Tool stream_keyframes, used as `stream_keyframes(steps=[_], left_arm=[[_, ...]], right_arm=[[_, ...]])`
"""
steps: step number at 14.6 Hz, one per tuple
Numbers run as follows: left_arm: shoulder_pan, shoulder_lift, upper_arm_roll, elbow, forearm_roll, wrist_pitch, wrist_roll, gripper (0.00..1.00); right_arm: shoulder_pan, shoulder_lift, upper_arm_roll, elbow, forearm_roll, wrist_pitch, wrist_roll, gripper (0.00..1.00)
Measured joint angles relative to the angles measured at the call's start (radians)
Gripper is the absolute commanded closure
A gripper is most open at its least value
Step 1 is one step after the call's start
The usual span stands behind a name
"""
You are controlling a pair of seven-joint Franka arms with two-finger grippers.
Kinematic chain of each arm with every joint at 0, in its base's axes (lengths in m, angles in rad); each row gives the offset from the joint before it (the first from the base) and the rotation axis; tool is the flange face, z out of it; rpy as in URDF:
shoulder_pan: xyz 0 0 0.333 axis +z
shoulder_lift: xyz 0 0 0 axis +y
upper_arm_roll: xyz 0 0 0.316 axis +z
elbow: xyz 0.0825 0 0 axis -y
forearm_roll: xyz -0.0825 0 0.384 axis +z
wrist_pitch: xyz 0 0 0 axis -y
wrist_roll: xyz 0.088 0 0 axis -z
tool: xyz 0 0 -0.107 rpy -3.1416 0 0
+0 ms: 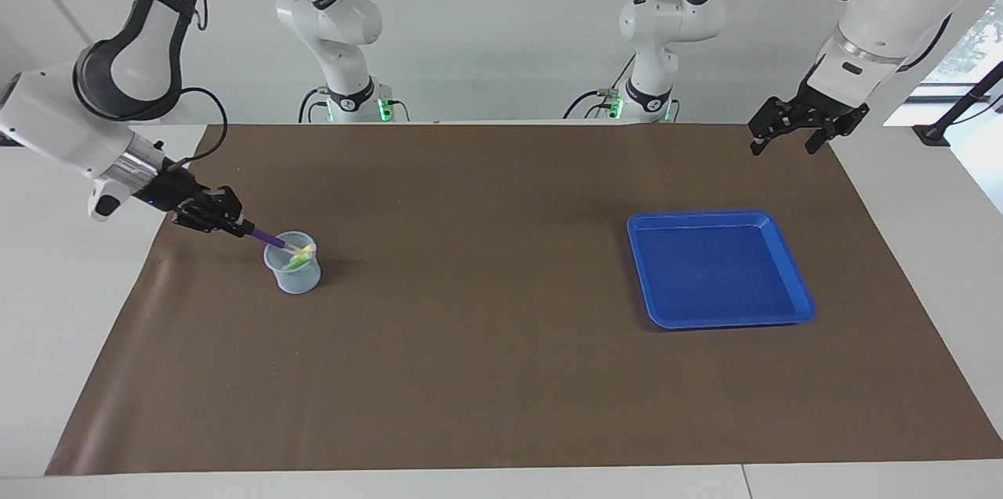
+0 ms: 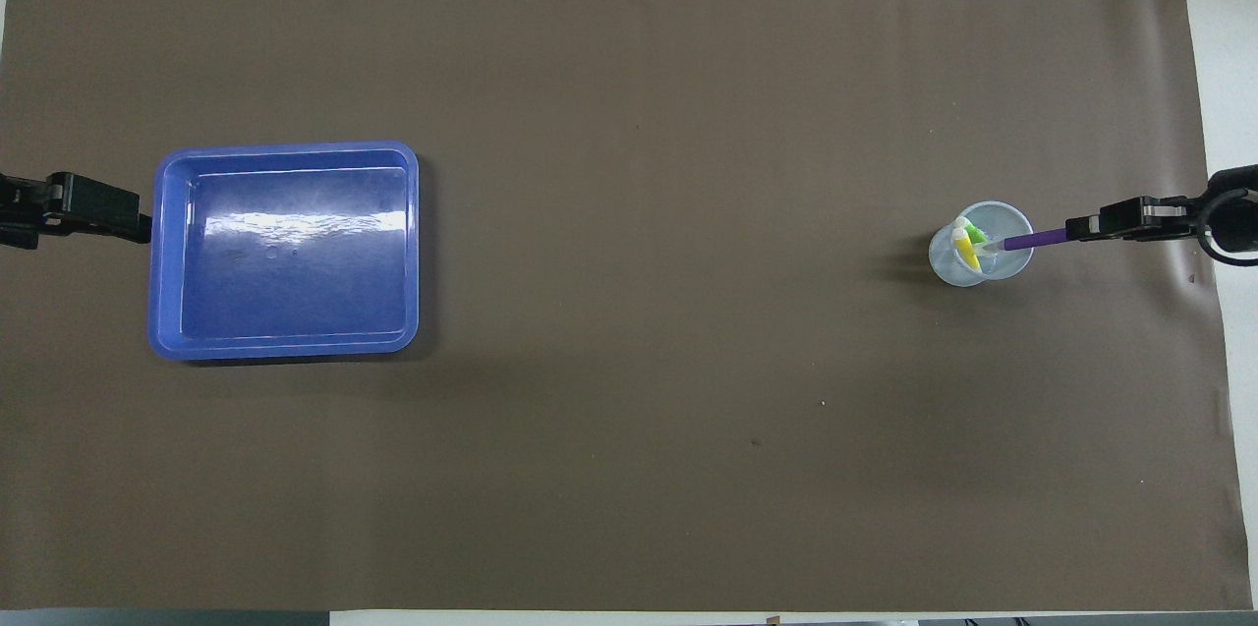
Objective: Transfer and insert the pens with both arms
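Note:
The purple pen's pale tip (image 2: pixel 991 249) is inside the cup's rim, so the pen would stay in the cup (image 2: pixel 958 264). My right gripper needs to let go of the pen.
A clear plastic cup (image 1: pixel 293 273) (image 2: pixel 958 264) stands on the brown mat toward the right arm's end of the table. A green pen (image 1: pixel 296 262) (image 2: pixel 976 235) and a yellow pen (image 1: pixel 304 251) (image 2: pixel 968 253) lean inside it. My right gripper (image 1: pixel 244 228) (image 2: pixel 1073 230) is shut on the purple pen (image 1: pixel 268 237) (image 2: pixel 1034 239), which slants down with its pale tip over the cup's rim. My left gripper (image 1: pixel 786 140) (image 2: pixel 138 225) hangs open and holds nothing, above the mat beside the blue tray at the left arm's end.
A blue tray (image 1: pixel 791 273) (image 2: pixel 162 253) with nothing in it lies toward the left arm's end of the table. The brown mat (image 1: pixel 501 374) (image 2: pixel 629 429) covers most of the white table.

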Motion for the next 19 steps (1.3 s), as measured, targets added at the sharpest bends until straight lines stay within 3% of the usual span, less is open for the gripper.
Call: stream_keyframes(steps=[5, 6, 7, 8, 9, 14, 19], left_arm=[[-0.013, 0.0, -0.01, -0.016, 0.0, -0.025, 0.0, 0.0], [-0.013, 0.0, -0.01, -0.018, 0.0, -0.025, 0.0, 0.0], [-0.013, 0.0, -0.01, -0.02, 0.0, -0.025, 0.0, 0.0], [-0.012, 0.0, -0.009, -0.022, 0.0, -0.023, 0.0, 0.0], [-0.012, 0.0, -0.009, -0.023, 0.0, -0.019, 0.0, 0.0], [-0.012, 0.0, -0.009, -0.027, 0.0, 0.034, 0.0, 0.0], [-0.011, 0.0, -0.005, -0.027, 0.0, 0.036, 0.0, 0.0]], right_arm=[[0.001, -0.004, 0.002, -0.007, -0.016, 0.027, -0.059, 1.0], [0.001, -0.004, 0.002, -0.008, -0.017, 0.028, -0.065, 0.87], [0.001, -0.004, 0.002, -0.008, -0.018, 0.029, -0.069, 0.61], [0.001, -0.004, 0.002, -0.008, -0.018, 0.029, -0.07, 0.21], [0.001, -0.005, 0.002, -0.008, -0.018, 0.029, -0.071, 0.0], [0.002, -0.009, 0.009, 0.018, -0.021, -0.01, -0.072, 0.0], [0.043, -0.033, 0.012, 0.162, -0.127, -0.137, -0.04, 0.0]])
